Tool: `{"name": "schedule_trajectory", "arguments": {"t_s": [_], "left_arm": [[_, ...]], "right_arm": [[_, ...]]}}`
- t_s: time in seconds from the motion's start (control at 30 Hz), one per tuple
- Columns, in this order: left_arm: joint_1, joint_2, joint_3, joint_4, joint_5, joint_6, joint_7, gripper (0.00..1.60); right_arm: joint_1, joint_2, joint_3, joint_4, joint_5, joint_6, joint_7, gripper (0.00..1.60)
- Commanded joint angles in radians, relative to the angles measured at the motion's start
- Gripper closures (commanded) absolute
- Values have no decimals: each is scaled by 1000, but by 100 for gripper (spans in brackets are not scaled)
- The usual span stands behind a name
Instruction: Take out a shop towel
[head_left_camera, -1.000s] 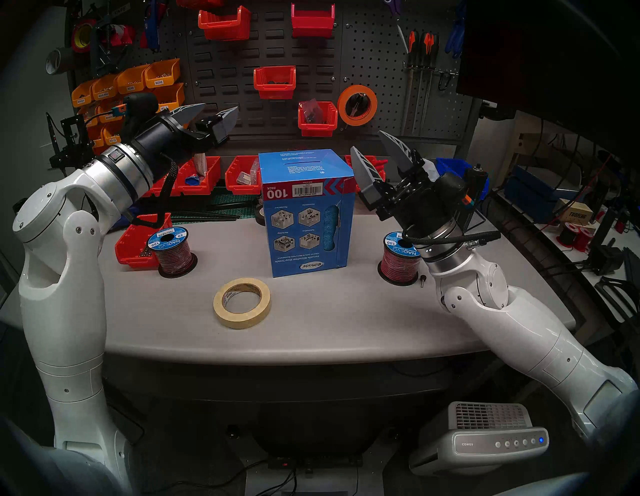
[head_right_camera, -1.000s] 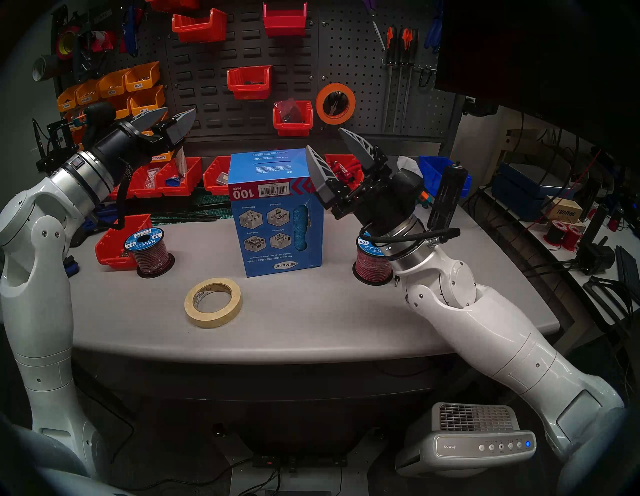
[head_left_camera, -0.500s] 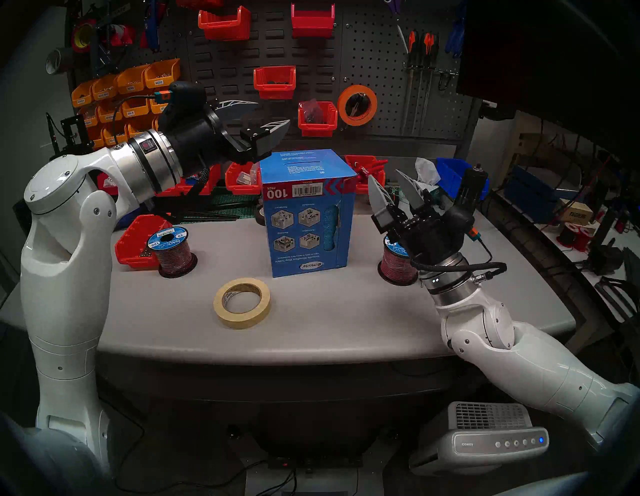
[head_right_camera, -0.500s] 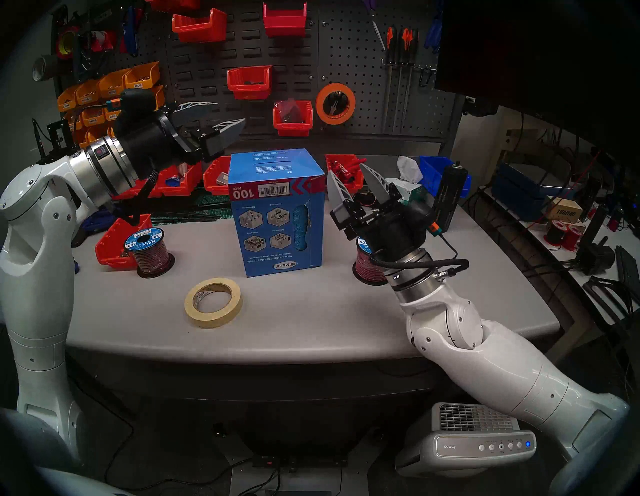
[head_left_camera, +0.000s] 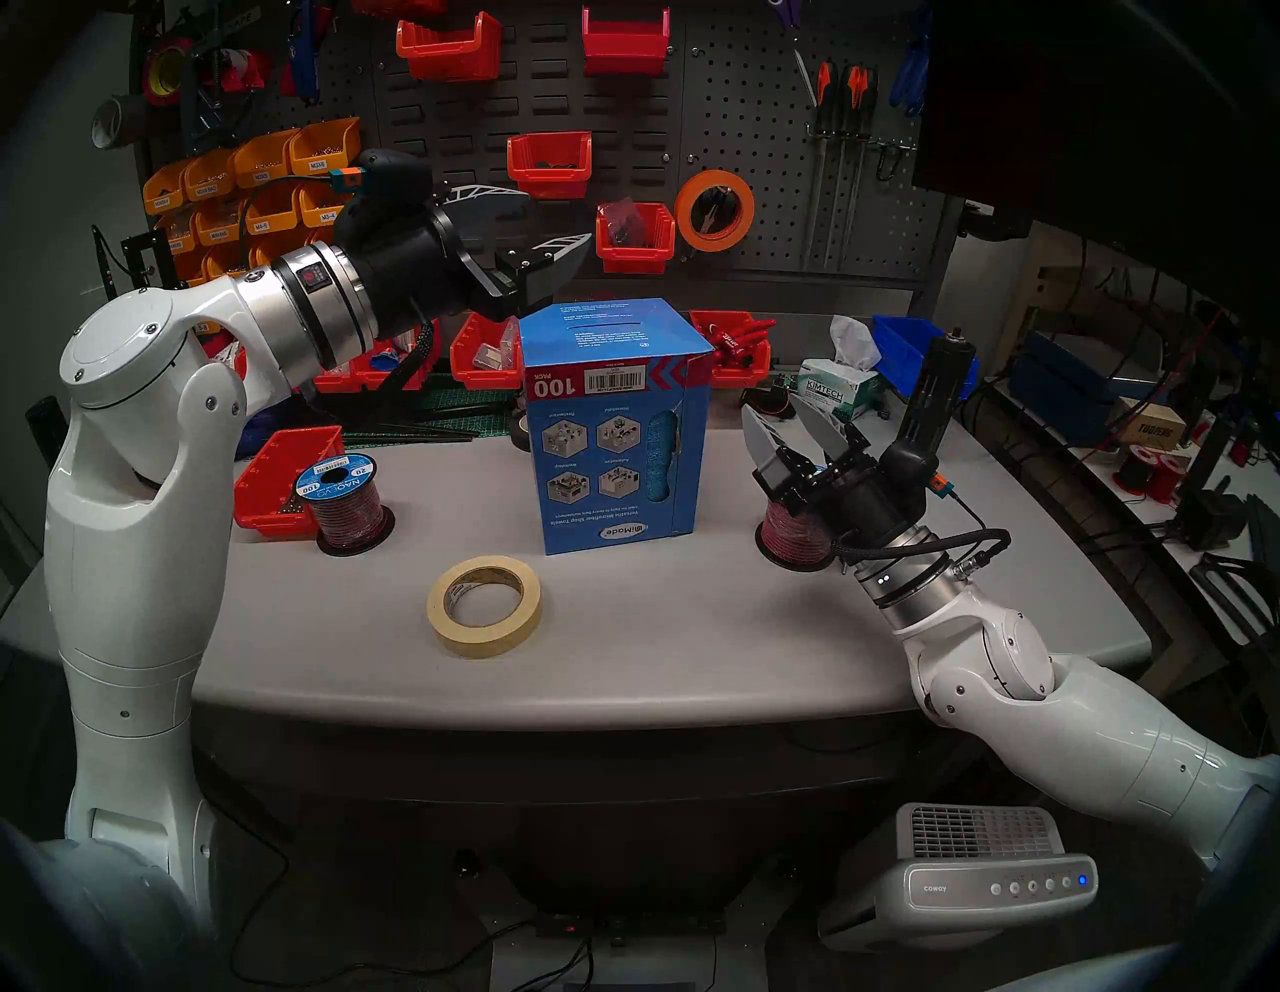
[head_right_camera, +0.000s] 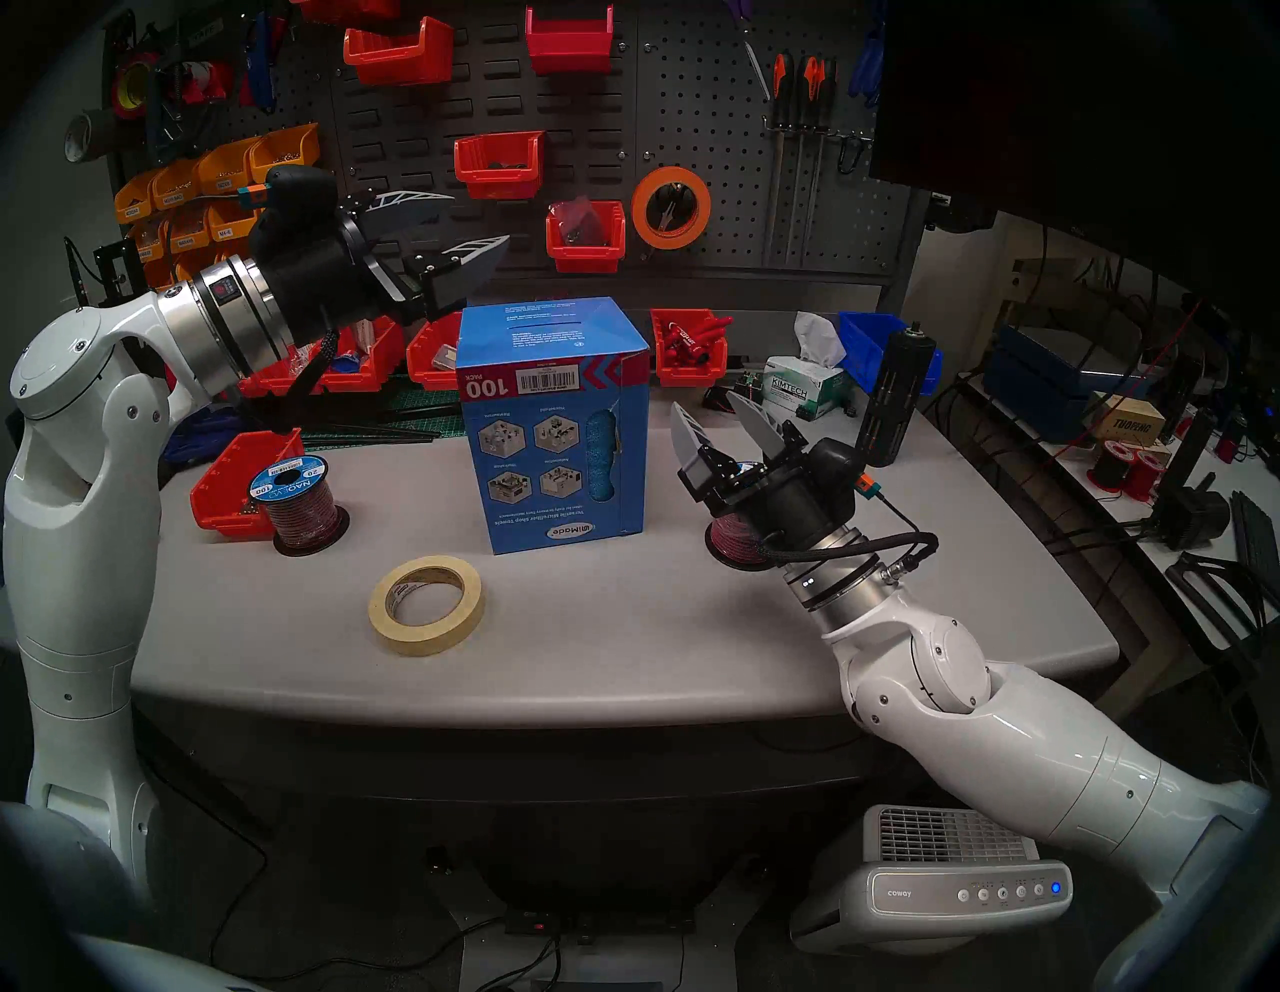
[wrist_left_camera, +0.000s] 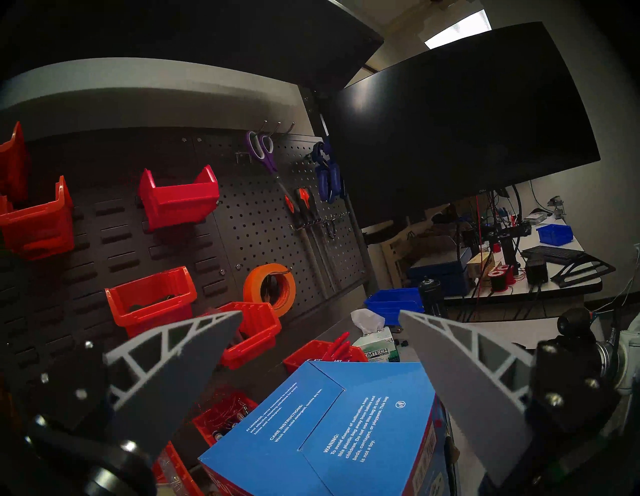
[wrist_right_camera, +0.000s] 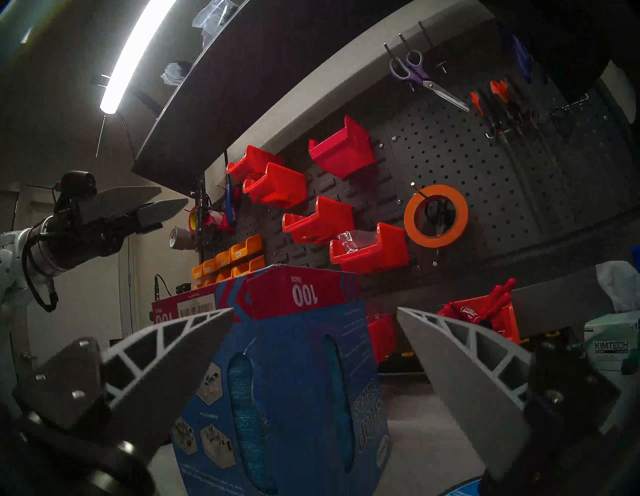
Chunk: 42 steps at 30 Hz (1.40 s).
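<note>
Next, my right gripper grabs the carton's corner edge (wrist_right_camera: 294, 405) between the oval slots on both sides of one corner, since the carton's sides are broad.
The blue "100 pack" carton (head_left_camera: 616, 422) stands upside down at the table's middle. The blue shop towel (head_left_camera: 659, 454) shows through the oval slot at the carton's front right edge. In the right wrist view the towel (wrist_right_camera: 242, 398) fills two slots. My left gripper (head_left_camera: 554, 220) is open and empty, level, just above and left of the carton's top (wrist_left_camera: 339, 426). My right gripper (head_left_camera: 771, 405) is open and empty, to the right of the carton at slot height and apart from it, fingers pointing up and toward the carton (wrist_right_camera: 287, 363).
A masking tape roll (head_left_camera: 485, 606) lies in front of the carton. Wire spools stand left (head_left_camera: 343, 506) and right (head_left_camera: 796, 537), the right one under my right wrist. A red bin (head_left_camera: 277, 478), the Kimtech tissue carton (head_left_camera: 834, 395) and a black cylinder (head_left_camera: 931, 395) stand nearby.
My left gripper swung right and rolled, arriving above the carton's left top edge. My right gripper dropped and drew back right, from the carton's top corner to slot height.
</note>
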Motion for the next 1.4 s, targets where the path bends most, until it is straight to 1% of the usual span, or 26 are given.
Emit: {"name": "schedule_trajectory", "arguments": {"t_s": [0.0, 0.03, 0.07, 0.17, 0.2, 0.33, 0.37, 0.4, 0.47, 0.5, 0.53, 0.6, 0.67, 0.7, 0.73, 0.77, 0.87, 0.9, 0.93, 1.03, 1.1, 1.13, 1.17, 1.2, 1.23, 1.37], "left_arm": [[-17, -6, -23, -21, 5, -10, 17, 0], [-15, -7, -26, -23, 9, -9, 22, 0], [-14, -8, -28, -25, 11, -9, 24, 0], [-8, -16, -30, -23, 20, 1, 40, 0], [-4, -19, -28, -21, 23, 2, 44, 0], [18, -30, -22, -27, 29, 6, 53, 0], [23, -31, -20, -29, 31, 7, 54, 0], [27, -33, -19, -31, 33, 9, 56, 0], [34, -37, -18, -35, 38, 11, 61, 0], [37, -38, -17, -37, 39, 12, 63, 0], [39, -40, -17, -40, 41, 16, 66, 0], [43, -43, -18, -44, 41, 21, 69, 0], [47, -48, -20, -49, 38, 28, 71, 0], [49, -50, -21, -53, 37, 32, 74, 0], [49, -52, -22, -54, 30, 46, 72, 0], [49, -54, -22, -55, 25, 53, 72, 0], [47, -60, -26, -57, 6, 91, 71, 0], [47, -61, -25, -58, 5, 99, 73, 0], [47, -62, -23, -58, 3, 107, 72, 0], [46, -72, -19, -53, -15, 135, 69, 0], [44, -80, -15, -52, -30, 161, 66, 0], [45, -82, -11, -54, -30, 165, 68, 0], [45, -84, -8, -56, -30, 172, 70, 0], [47, -85, -3, -56, -29, 173, 71, 0], [47, -87, 2, -54, -31, 182, 72, 0], [52, -97, 14, -50, -31, 197, 82, 0]], "right_arm": [[123, 28, 32, 34, 63, 125, 103, 0], [95, 28, 54, 27, 55, 114, 104, 0], [126, 30, 43, 40, 72, 157, 133, 0], [157, 31, 48, 53, 87, 216, 182, 0], [148, 20, 71, 49, 91, 225, 194, 0], [199, -4, 80, 63, 104, 289, 248, 0], [189, -13, 98, 58, 106, 307, 262, 0], [193, -22, 102, 55, 112, 323, 276, 0], [237, -37, 83, 66, 119, 362, 307, 0], [206, -52, 115, 58, 120, 378, 317, 0], [251, -57, 84, 75, 132, 397, 339, 0], [241, -72, 101, 80, 140, 433, 372, 0], [260, -88, 95, 103, 147, 472, 408, 0], [286, -95, 77, 127, 156, 494, 440, 0], [271, -107, 90, 130, 155, 507, 437, 0], [288, -114, 81, 149, 154, 524, 464, 0], [322, -141, 64, 197, 156, 557, 523, 0], [316, -152, 75, 203, 151, 567, 528, 0], [338, -159, 59, 224, 155, 572, 555, 0], [347, -185, 65, 250, 147, 589, 584, 0], [372, -198, 48, 278, 150, 593, 609, 0], [367, -206, 58, 283, 146, 598, 616, 0], [385, -211, 44, 300, 147, 601, 633, 0], [370, -222, 62, 301, 138, 606, 634, 0], [394, -224, 39, 323, 141, 606, 647, 0], [414, -242, 31, 368, 120, 610, 677, 0]]}}
